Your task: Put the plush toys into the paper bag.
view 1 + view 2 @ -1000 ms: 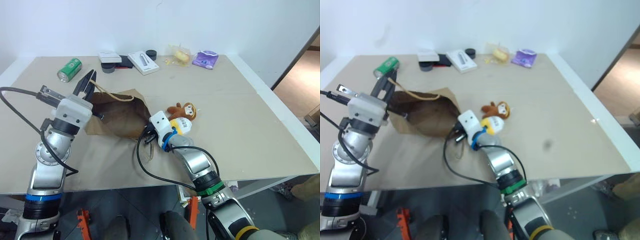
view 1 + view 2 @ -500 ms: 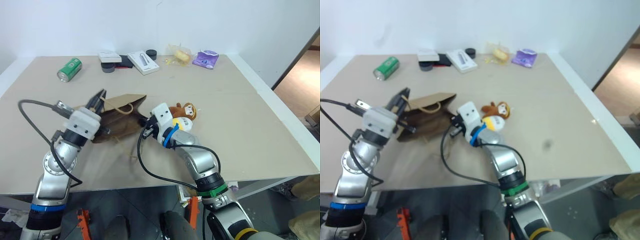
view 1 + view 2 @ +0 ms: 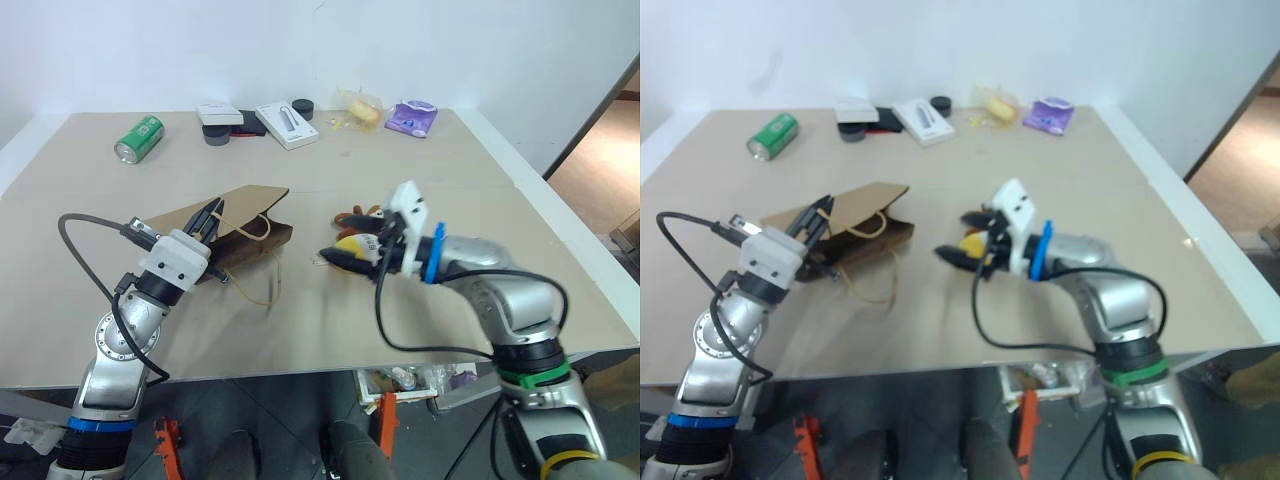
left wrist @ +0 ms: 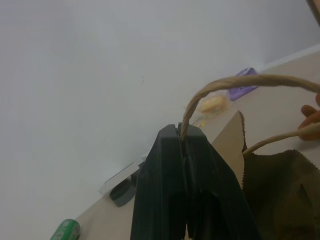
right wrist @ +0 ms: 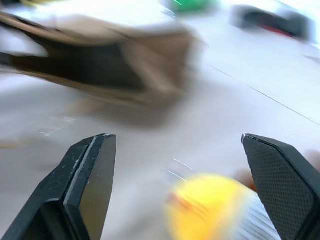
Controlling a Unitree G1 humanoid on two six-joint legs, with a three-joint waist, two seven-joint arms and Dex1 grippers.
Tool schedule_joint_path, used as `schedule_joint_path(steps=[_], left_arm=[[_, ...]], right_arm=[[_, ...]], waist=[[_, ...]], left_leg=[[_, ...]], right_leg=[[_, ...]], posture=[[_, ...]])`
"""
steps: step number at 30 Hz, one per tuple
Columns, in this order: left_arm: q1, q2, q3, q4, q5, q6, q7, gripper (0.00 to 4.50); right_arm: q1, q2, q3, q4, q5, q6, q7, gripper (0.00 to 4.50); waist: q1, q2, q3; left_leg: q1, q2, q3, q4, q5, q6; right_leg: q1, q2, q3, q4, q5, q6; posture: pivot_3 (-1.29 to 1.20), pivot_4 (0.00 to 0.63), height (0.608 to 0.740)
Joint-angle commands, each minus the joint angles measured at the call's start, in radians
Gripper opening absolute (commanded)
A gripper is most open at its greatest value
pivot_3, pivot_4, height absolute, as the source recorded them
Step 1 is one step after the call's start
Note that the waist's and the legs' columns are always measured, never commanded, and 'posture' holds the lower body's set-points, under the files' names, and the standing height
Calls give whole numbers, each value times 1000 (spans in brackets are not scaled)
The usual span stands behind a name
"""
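My fingers are still above the yellow plush toy (image 3: pixel 351 244) (image 5: pixel 210 206), so it is too early to close. My right gripper lowers next, then closes on the toy.
The brown paper bag (image 3: pixel 245 222) lies slumped on the table with its mouth toward the toys. My left gripper (image 3: pixel 207 213) is shut on one of its cord handles (image 4: pixel 220 86). The yellow plush toy (image 3: pixel 351 244) lies right of the bag, with the brown monkey toy (image 3: pixel 362 213) just behind it. My right gripper (image 3: pixel 341 238) hangs open over the yellow toy, pointing toward the bag. In the right wrist view the yellow toy (image 5: pixel 210 206) shows low between the spread fingers (image 5: pixel 92 165), untouched by them.
Along the table's far edge stand a green can (image 3: pixel 138 138), grey and black small items (image 3: pixel 220 124), a white box (image 3: pixel 287 125), a clear-wrapped yellowish item (image 3: pixel 360 108) and a purple pouch (image 3: pixel 411 119). The table's right edge (image 3: pixel 560 230) is near my right arm.
My left gripper sank with the handle and the bag slumped lower. My right arm swung out to the right, away from the bag's mouth, and its gripper opened over the toys.
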Motion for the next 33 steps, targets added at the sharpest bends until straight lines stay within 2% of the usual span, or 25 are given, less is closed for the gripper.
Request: schedule_joint_path(steps=[1, 3, 6, 8, 9, 11, 12, 13, 15, 18, 20, 23, 26, 33], left_arm=[[-39, -3, 23, -34, -42, 0, -2, 0], [-64, -3, 32, -37, -67, 16, -3, 0], [-91, -3, 42, -40, -95, 41, -5, 0], [-97, -4, 45, -51, -105, 55, -5, 0], [-97, -4, 45, -57, -108, 61, -5, 0], [-95, -4, 46, -65, -111, 71, -3, 0], [-94, -4, 47, -67, -111, 75, -2, 0], [-92, -4, 48, -68, -111, 78, -1, 0], [-85, -4, 49, -67, -110, 79, -2, 0], [-76, -6, 50, -71, -110, 86, -3, 0], [-70, -9, 47, -76, -109, 88, -2, 0], [-73, -16, 41, -77, -105, 91, -1, 0], [-104, -32, 42, -80, -110, 115, 17, 0], [-132, -54, 42, -106, -110, 147, 20, 0]], right_arm=[[-34, 3, 11, 86, -49, -16, -27, 4433], [-42, 27, 35, 134, -76, 7, -51, 4433], [-50, 61, 56, 172, -89, 38, -62, 3760], [-57, 75, 53, 181, -92, 38, -65, 2901], [-59, 79, 50, 183, -91, 45, -66, 2248], [-59, 79, 50, 187, -95, 58, -69, 1863], [-56, 77, 47, 184, -91, 57, -62, 1110], [-53, 75, 40, 177, -82, 57, -54, 930], [-58, 80, -12, 151, -34, 42, -35, 138], [-98, 110, -147, 33, 151, 74, 16, 31], [-130, 119, -182, -39, 240, 138, 28, 31], [-156, 137, -145, -101, 274, 199, 7, 31], [-185, 189, -80, -131, 270, 232, -37, 31], [-207, 282, 58, -100, 213, 249, -104, 31]], waist=[[0, 0, 0], [-1, 0, 1], [-1, 0, 1], [-1, 0, 1], [-1, 0, 1], [-1, 0, 1], [-1, 0, 1], [0, 0, 1], [0, 0, 1], [0, 0, 1], [-2, 2, 2], [-3, 1, 2], [-1, 1, 2], [0, 1, 2]], left_leg=[[0, 0, 0, 0, 0, 0], [0, 0, 0, 0, 0, 0], [0, 0, 0, -1, 0, 0], [-1, 0, 0, -1, 0, 0], [-1, 0, 0, -1, 0, 0], [-1, 0, 0, -1, 0, 0], [-1, 0, 0, 0, 0, 0], [-1, -1, 0, 0, 0, 0], [-1, -1, 0, 0, 0, 0], [-1, -1, 0, 0, 0, 0], [-2, 0, 0, -1, 0, 0], [-2, 0, -1, -1, 0, 0], [-1, 1, -3, -2, 0, 0], [-3, 0, -2, -2, 0, 0]], right_leg=[[0, 0, 0, 0, 0, 0], [0, 0, 1, 0, 0, 0], [-1, 1, 1, 0, 0, 1], [-1, 1, 1, 0, 0, 1], [0, 1, 1, 0, 0, 1], [0, 1, 1, 0, 0, 1], [0, 1, 1, 0, 0, 1], [0, 0, 1, 0, 0, 1], [0, 1, 1, 0, 0, 1], [0, 1, 1, 0, 0, 1], [-1, 1, 1, 0, 0, 2], [-2, 1, 0, 0, 1, 4], [-1, 2, -1, 0, -1, -1], [-1, 1, 0, 0, -1, 1]], posture=[[0, 150, 740], [0, 150, 740], [0, 150, 740], [0, 150, 740], [0, 150, 740], [0, 150, 740], [0, 150, 740], [0, 150, 740], [0, 150, 740], [0, 150, 740], [0, 150, 740], [0, 150, 740], [0, 150, 740], [0, 150, 740]])
